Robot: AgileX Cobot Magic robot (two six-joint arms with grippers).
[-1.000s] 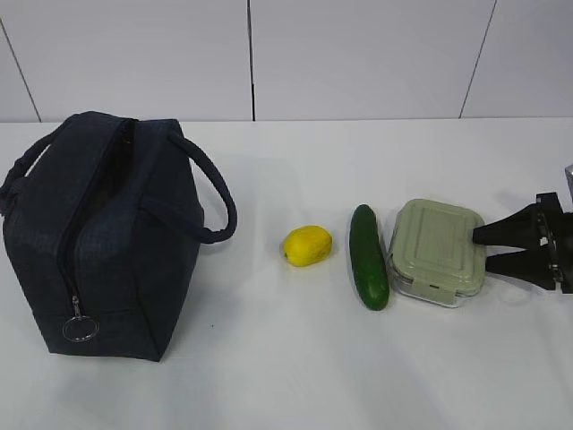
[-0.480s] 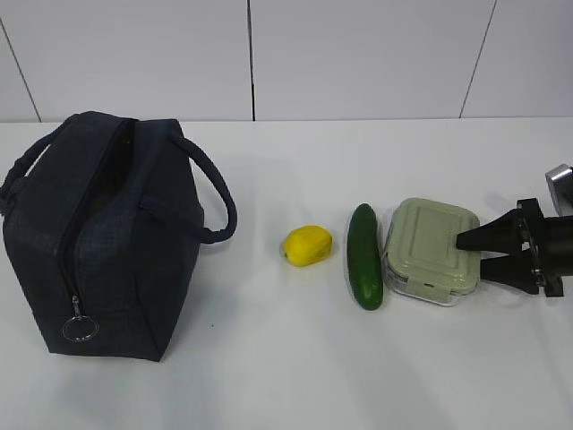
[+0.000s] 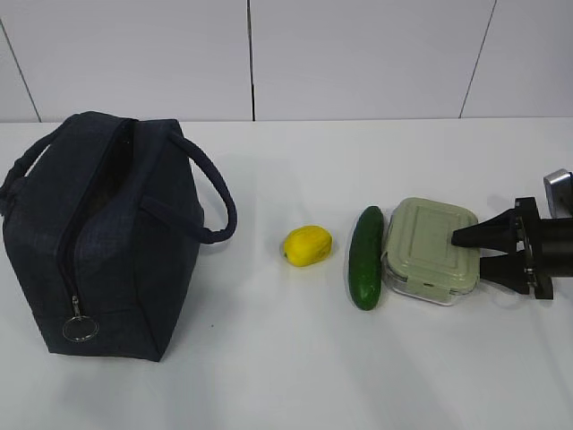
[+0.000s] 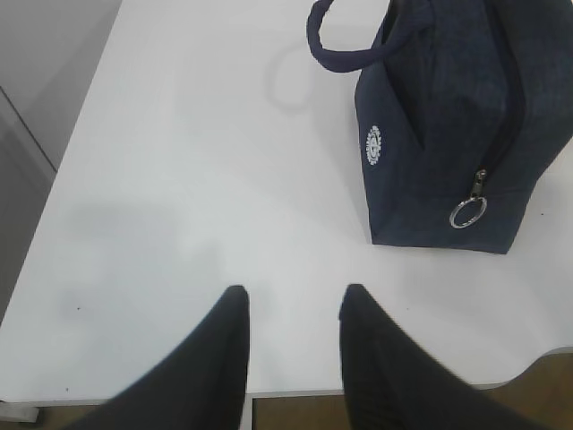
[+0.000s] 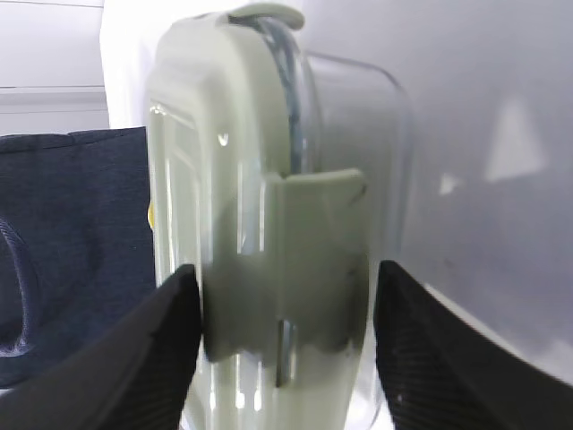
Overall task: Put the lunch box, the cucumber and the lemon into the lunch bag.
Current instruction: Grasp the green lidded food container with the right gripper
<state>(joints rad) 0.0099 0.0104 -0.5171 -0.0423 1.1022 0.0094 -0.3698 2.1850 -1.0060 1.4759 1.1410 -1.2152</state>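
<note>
My right gripper is going to grab the lunch box by its loose end (image 3: 467, 262), because the cucumber (image 3: 365, 258) is snug against one side of the lunch box.
The lunch box (image 3: 428, 242) with its sage-green lid lies right of centre, touching the dark green cucumber (image 3: 365, 258). The yellow lemon (image 3: 307, 245) sits just left of the cucumber. The navy lunch bag (image 3: 107, 242) stands at the left with its top zipper open. My right gripper (image 3: 466, 250) is open and straddles the lunch box's right end, one finger over the lid and one at the clear base. In the right wrist view the lunch box (image 5: 242, 224) fills the gap of the right gripper (image 5: 286, 273). My left gripper (image 4: 294, 291) hangs open and empty, well short of the lunch bag (image 4: 448, 116).
The bag's two loop handles stick out to either side, and its metal ring pull (image 3: 80, 330) hangs at the front corner. The white table's near edge (image 4: 376, 387) runs just under my left fingers. A white wall stands behind the table.
My right gripper has slid left, further over the lunch box. The box has shifted left and pushed the cucumber, which now tilts. The left gripper has not moved.
</note>
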